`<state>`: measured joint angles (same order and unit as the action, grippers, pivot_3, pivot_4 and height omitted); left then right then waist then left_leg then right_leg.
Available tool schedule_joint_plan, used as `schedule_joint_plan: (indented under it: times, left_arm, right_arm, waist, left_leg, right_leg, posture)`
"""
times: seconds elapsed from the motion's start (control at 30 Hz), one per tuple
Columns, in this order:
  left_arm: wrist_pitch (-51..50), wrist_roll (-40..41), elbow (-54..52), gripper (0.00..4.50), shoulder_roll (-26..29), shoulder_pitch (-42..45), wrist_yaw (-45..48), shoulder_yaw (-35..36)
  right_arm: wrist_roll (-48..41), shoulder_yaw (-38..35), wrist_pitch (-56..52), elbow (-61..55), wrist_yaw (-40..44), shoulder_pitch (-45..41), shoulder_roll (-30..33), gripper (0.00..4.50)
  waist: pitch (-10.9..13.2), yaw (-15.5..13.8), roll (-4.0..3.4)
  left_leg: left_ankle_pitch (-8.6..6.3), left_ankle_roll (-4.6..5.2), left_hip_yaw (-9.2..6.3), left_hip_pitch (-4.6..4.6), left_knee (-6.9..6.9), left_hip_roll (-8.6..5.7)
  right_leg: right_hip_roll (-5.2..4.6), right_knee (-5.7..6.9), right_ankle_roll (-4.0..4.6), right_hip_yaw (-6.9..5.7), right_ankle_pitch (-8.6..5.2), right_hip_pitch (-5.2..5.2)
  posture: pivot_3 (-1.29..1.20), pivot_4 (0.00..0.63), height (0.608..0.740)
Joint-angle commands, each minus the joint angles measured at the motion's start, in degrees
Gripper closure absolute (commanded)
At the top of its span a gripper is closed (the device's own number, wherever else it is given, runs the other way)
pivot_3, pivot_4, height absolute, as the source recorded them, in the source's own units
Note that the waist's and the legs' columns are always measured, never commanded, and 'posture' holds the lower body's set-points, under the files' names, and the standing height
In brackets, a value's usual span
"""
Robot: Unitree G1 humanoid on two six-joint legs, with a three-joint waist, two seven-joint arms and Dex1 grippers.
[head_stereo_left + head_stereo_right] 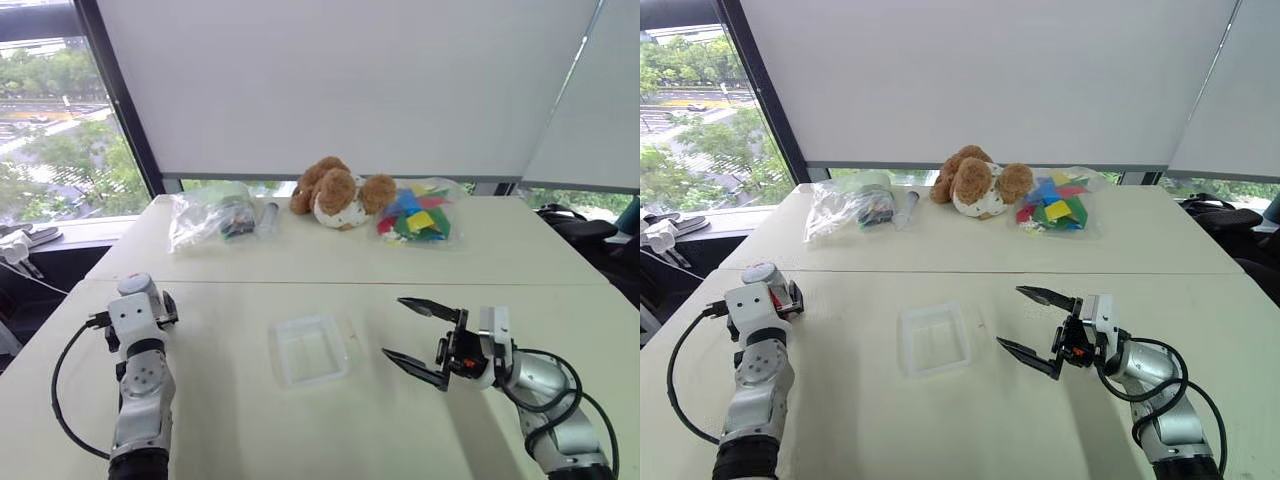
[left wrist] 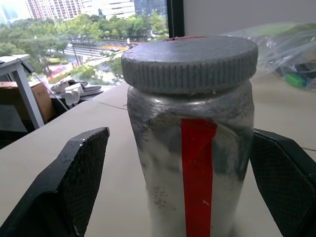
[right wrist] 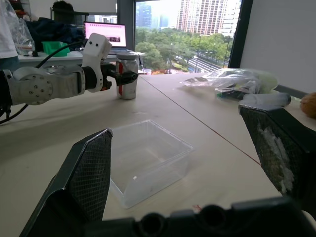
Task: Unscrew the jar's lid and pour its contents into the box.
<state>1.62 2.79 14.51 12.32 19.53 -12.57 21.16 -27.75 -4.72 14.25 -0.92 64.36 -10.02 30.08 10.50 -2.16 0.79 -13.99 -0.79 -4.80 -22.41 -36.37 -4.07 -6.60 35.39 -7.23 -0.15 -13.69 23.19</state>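
Left wrist view: my left fingers stand on both sides of the jar's body (image 2: 195, 153) below the ribbed lid and should close.
The jar (image 2: 190, 148) is silver-grey with a red stripe and stands upright on the table at the left. Its grey ribbed lid (image 2: 190, 61) sits on top, and the contents are hidden inside. My left gripper (image 2: 180, 134) is open, one finger on each side of the jar with a gap to both; the left wrist view shows the jar (image 3: 128, 76) between them. The box (image 1: 285, 330), a shallow clear tray, lies at the table's middle. To its right my right gripper (image 1: 420, 335) hangs open above the table, holding nothing.
At the table's far side lie a clear bag (image 1: 205, 215) with a clear tube (image 1: 268, 215) beside it, a brown teddy bear (image 1: 340, 192) and a bag of coloured pieces (image 1: 418, 215). A seam (image 1: 400, 283) crosses the table behind the box.
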Motion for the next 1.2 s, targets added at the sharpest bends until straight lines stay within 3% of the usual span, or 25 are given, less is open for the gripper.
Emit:
schedule_joint_plan:
  times: [0.03, 0.07, 0.17, 0.3, 0.4, 0.43, 0.57, 0.67, 0.73, 1.0, 1.2]
  left_arm:
    - [2.62, -0.36, 2.49, 0.61, 1.38, 2.52, -0.2, -0.02]
    - [2.71, -0.47, 3.13, 0.9, 1.54, 2.79, -0.41, -0.05]
    - [2.98, -0.27, 3.5, 2.31, 1.96, 3.18, 0.01, -0.28]
    - [1.44, 1.09, 1.49, 2.3, 2.76, 2.17, 2.05, 0.11]
    - [2.95, 8.63, -2.64, 2.3, 3.41, 2.02, 9.64, 1.98]
    - [2.54, 13.74, -5.91, 2.3, 4.77, 1.96, 16.32, 1.99]
    - [-12.94, 34.26, -21.74, 2.3, 17.56, -3.09, 47.74, -2.61]
    - [-23.68, 40.27, -29.49, 2.3, 29.59, -7.4, 62.96, -7.47]
    - [-24.97, 41.2, -31.86, 2.3, 32.83, -7.69, 67.82, -9.51]
    - [-22.69, 36.64, -34.17, 2.3, 27.86, 0.71, 73.44, -20.33]
    - [-18.29, 30.71, -31.58, 2.3, 22.93, 3.61, 73.89, -24.59]
  right_arm:
    - [-0.25, -0.68, 0.75, -2.28, -0.58, -0.01, -0.12, 0.0]
    - [-0.24, -0.7, 0.73, -2.34, -0.62, 0.03, -0.09, 0.0]
    - [-0.21, -0.71, 0.74, -2.47, -0.88, 0.12, -0.07, 0.0]
    - [-0.08, -0.92, 0.77, -2.86, -1.54, 0.33, 0.04, 0.0]
    - [-0.19, -1.57, -0.3, -4.33, -2.75, 0.45, 0.8, 0.0]
    - [-0.94, -2.12, -1.91, -5.85, -3.76, 0.48, 1.33, 0.0]
    - [-10.05, -3.8, -17.82, -16.96, -8.91, 1.68, 5.79, 0.0]
    - [-21.46, -3.28, -32.21, -26.05, -11.17, 1.49, 11.21, 0.0]
    - [-24.69, -2.27, -37.51, -28.79, -12.98, -0.96, 12.92, 0.0]
    - [-25.25, 6.61, -51.53, -28.25, -24.59, -20.44, 6.66, 0.0]
    - [-21.04, 10.94, -54.5, -23.63, -24.87, -27.8, 2.71, 0.0]
  waist:
    - [0.0, -0.02, 0.0]
    - [0.0, 0.0, 0.0]
    - [0.0, 0.1, 0.0]
    - [0.0, 0.09, 0.0]
    - [0.0, 0.11, 0.0]
    - [0.01, 0.1, 0.03]
    - [0.06, 0.58, 0.07]
    - [-0.01, 1.44, -0.14]
    - [-0.04, 1.61, -0.27]
    - [-0.01, 1.58, -0.24]
    - [0.0, 1.56, -0.22]
  left_leg:
    - [0.0, 0.0, 0.0, 0.0, 0.0, -0.01]
    - [0.0, 0.0, 0.0, 0.0, -0.01, -0.01]
    - [0.0, 0.0, 0.0, 0.0, 0.0, -0.01]
    - [0.0, -0.01, 0.0, 0.0, 0.0, -0.01]
    - [0.0, -0.01, 0.0, 0.0, 0.0, 0.01]
    - [0.0, -0.01, -0.01, 0.0, 0.0, 0.01]
    - [0.02, -0.04, -0.03, -0.12, -0.01, 0.05]
    - [0.0, 0.0, -0.02, -0.08, 0.09, 0.0]
    - [-0.04, 0.06, 0.01, -0.01, 0.13, -0.01]
    - [0.0, 0.05, 0.01, -0.06, 0.1, 0.21]
    - [-0.02, 0.08, 0.01, -0.29, 0.12, 0.05]
  right_leg:
    - [0.0, 0.0, 0.0, 0.0, 0.0, 0.0]
    - [0.0, 0.0, -0.01, 0.0, 0.0, 0.0]
    - [0.0, 0.0, -0.02, 0.0, 0.01, 0.0]
    - [0.0, 0.08, -0.03, 0.0, 0.02, 0.03]
    - [0.0, 0.08, -0.03, 0.01, 0.02, 0.04]
    - [-0.01, 0.09, -0.03, 0.01, 0.02, 0.04]
    - [-0.02, 0.14, 0.02, 0.02, 0.02, 0.18]
    - [-0.16, 0.07, 0.25, 0.05, -0.11, 0.12]
    - [-0.18, -0.09, 0.3, 0.08, -0.14, 0.02]
    - [0.05, -0.15, 0.45, 0.06, -0.04, 0.09]
    - [-0.05, -0.16, 0.2, 0.05, 0.1, 0.3]
  posture:
    - [0.0, 0.15, 0.74]
    - [0.0, 0.15, 0.74]
    - [0.0, 0.15, 0.74]
    - [0.0, 0.15, 0.74]
    - [0.0, 0.15, 0.74]
    - [0.0, 0.15, 0.74]
    - [0.0, 0.15, 0.74]
    - [0.0, 0.15, 0.74]
    - [0.0, 0.15, 0.74]
    - [0.0, 0.15, 0.74]
    - [0.0, 0.15, 0.74]
